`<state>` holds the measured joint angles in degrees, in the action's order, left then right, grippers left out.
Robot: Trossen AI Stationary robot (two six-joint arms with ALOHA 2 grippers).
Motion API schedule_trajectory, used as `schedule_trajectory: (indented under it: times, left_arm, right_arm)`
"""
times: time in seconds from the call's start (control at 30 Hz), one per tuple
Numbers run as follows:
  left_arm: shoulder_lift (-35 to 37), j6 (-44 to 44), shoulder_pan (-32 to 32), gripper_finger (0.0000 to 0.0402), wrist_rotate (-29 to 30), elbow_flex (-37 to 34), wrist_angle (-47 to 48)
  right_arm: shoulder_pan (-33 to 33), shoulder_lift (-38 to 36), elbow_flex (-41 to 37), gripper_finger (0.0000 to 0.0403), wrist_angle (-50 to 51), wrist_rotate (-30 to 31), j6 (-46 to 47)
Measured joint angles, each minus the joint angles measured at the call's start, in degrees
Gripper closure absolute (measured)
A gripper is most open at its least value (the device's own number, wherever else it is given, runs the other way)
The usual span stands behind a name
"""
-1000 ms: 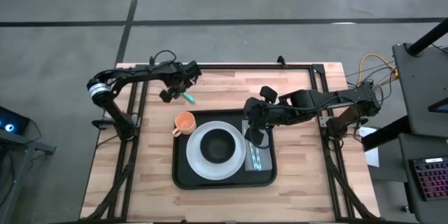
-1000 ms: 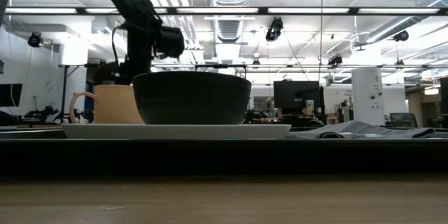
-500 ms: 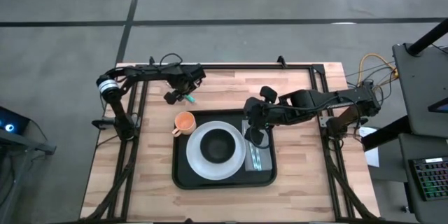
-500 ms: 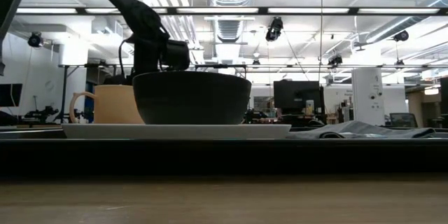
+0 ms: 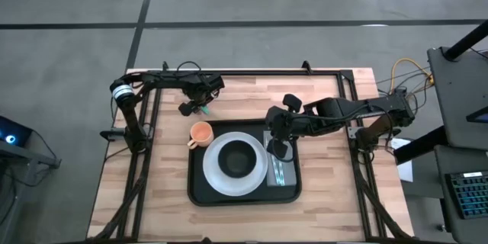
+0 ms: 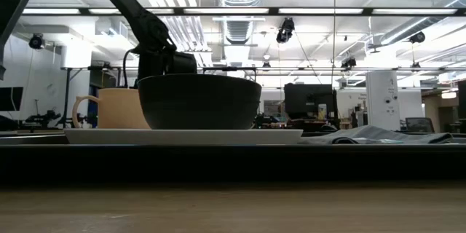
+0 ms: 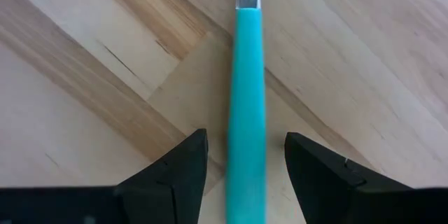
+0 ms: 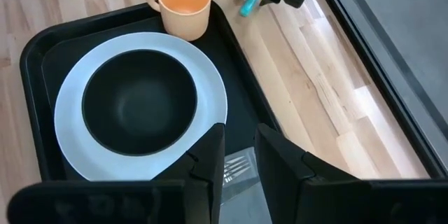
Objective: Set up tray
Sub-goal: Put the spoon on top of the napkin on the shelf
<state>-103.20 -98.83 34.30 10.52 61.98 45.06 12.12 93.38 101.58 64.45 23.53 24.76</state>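
Observation:
I will lay the utensil on the grey napkin (image 5: 289,175), so next I will take hold of it by its teal handle with my left gripper.
The black tray (image 5: 202,191) lies on the wooden table. It carries a white plate (image 5: 217,179) with a black bowl (image 5: 237,158), an orange cup (image 5: 200,132) at its far left corner, and a grey napkin with a fork (image 5: 280,171) at its right. A teal-handled utensil (image 7: 248,98) lies flat on the wood beyond the tray's far left corner. My left gripper (image 7: 246,157) is open and low over it, one finger on each side of the handle, with gaps. My right gripper (image 8: 240,157) hovers nearly shut above the napkin.
The black frame rails (image 5: 252,72) run along the table's far edge and down both sides, close to my left gripper (image 5: 200,101). Bare wood (image 5: 335,175) lies to the right of the tray and along the near edge. The room shows behind the bowl (image 6: 200,102).
My left gripper has come down toward the table over the teal utensil, and its arm has drawn in from the left edge. The utensil stays in about the same spot beyond the tray's far left corner. My right arm has kept still.

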Motion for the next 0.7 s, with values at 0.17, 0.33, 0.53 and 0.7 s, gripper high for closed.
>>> schedule_trajectory:
  times: [0.17, 0.33, 0.53, 0.7]
  left_arm:
    - [-0.2, 0.0, 0.1, 0.0243, 0.0, 0.0, -0.1]
    - [-0.2, 0.9, 0.1, 0.032, -0.3, -0.1, 0.0]
    - [-0.1, 4.6, -0.1, 0.0351, -0.4, 0.0, -2.8]
    - [0.6, 14.8, -0.3, 0.0351, 2.1, 2.7, -6.1]
  right_arm:
    - [0.0, 0.0, 0.0, 0.0339, 0.0, 0.0, -1.0]
    - [0.0, 0.0, 0.0, 0.0338, -0.1, 0.0, -1.2]
    - [0.0, 0.0, 0.0, 0.0341, -0.3, 0.0, -1.2]
    - [0.0, -0.3, 0.0, 0.0344, -0.3, 0.0, -1.2]
